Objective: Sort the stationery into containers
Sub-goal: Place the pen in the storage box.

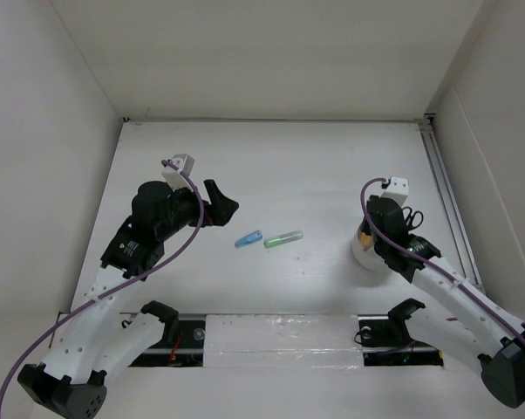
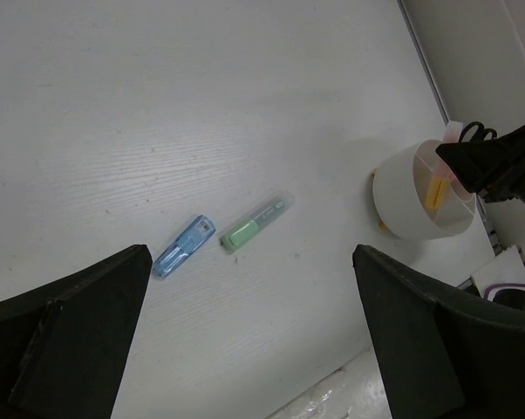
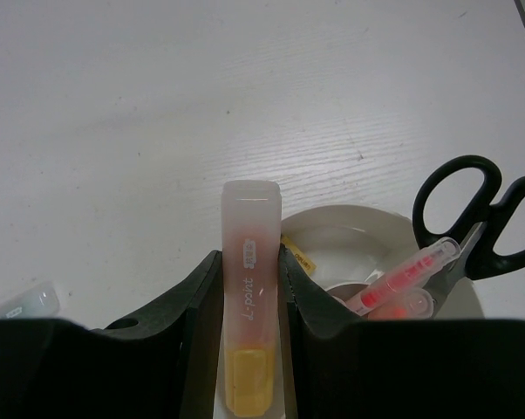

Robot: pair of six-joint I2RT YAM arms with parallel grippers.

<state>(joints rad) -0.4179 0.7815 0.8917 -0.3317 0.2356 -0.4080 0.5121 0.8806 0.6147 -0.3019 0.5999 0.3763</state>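
Observation:
The marker's orange end reaches inside the cup's rim, clear of the scissors [image 3: 472, 209], and the marker would end in the cup. Now it is time for my right gripper to release it.
My right gripper [image 3: 249, 257] is shut on a stubby orange marker [image 3: 249, 305] with a clear cap, held over the round white cup [image 3: 358, 229]. From the left wrist view, the marker [image 2: 435, 188] reaches into the cup [image 2: 415, 209]. Black-handled scissors [image 3: 472, 209] and red pens [image 3: 406, 275] stand in the cup. A tiny yellow block [image 3: 299, 253] shows at the cup's rim. A blue marker [image 1: 248, 239] and a green marker [image 1: 283, 237] lie side by side mid-table. My left gripper [image 1: 221, 202] hovers open, left of them and apart.
White walls enclose the table on three sides, with a metal rail [image 1: 441, 188] along the right edge just beyond the cup [image 1: 360, 253]. A glossy strip [image 1: 280, 336] runs between the arm bases at the near edge.

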